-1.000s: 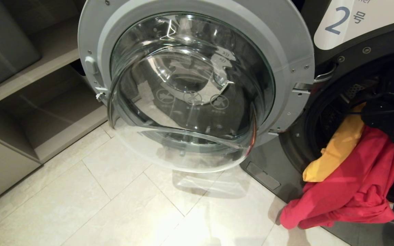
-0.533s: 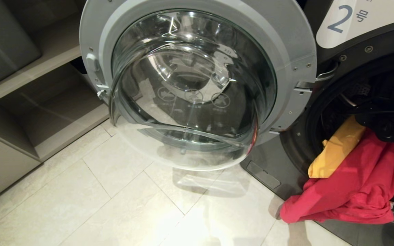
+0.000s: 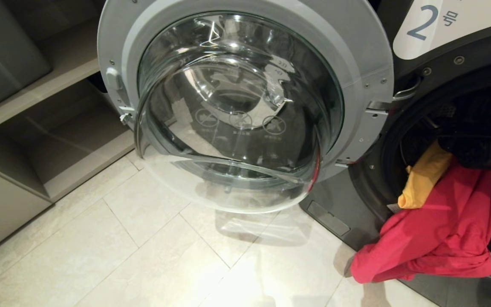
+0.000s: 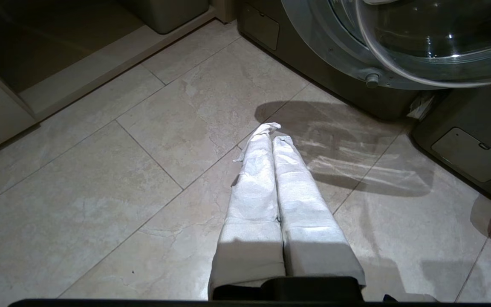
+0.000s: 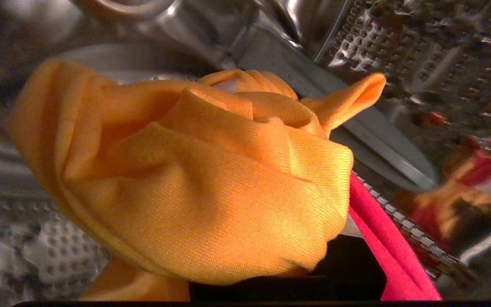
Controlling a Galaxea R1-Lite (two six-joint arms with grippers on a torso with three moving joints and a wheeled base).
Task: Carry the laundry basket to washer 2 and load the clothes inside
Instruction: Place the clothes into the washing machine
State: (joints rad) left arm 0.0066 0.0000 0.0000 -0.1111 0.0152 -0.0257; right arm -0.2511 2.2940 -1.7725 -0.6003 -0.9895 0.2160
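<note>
My right gripper should rise about 5 cm first to bring the yellow garment's lower end (image 3: 410,197) in, before it releases the yellow garment, since that end still hangs out over the drum rim (image 3: 384,189).
Washer 2 (image 3: 418,23) stands at the right with its round glass door (image 3: 237,106) swung wide open. My right arm (image 3: 480,147) reaches into the drum (image 5: 399,42). Its gripper is buried in the clothes, shut on a bunched yellow garment (image 5: 194,183) with a red garment (image 5: 377,230) beside it. In the head view the yellow garment (image 3: 424,179) hangs at the drum mouth. The red garment (image 3: 437,230) drapes over the rim and hangs above the floor. My left gripper (image 4: 273,132) is shut and empty, low over the tiles. The laundry basket is out of view.
A grey solid-walled bin (image 3: 2,51) sits on the beige shelf unit (image 3: 58,128) at the left. The open door overhangs the tiled floor (image 3: 143,256). The washer's dark lower panel (image 4: 471,153) lies close to my left gripper.
My right arm has gone deeper into the drum. The yellow garment has been drawn up and inward with it. The red one still hangs over the rim.
</note>
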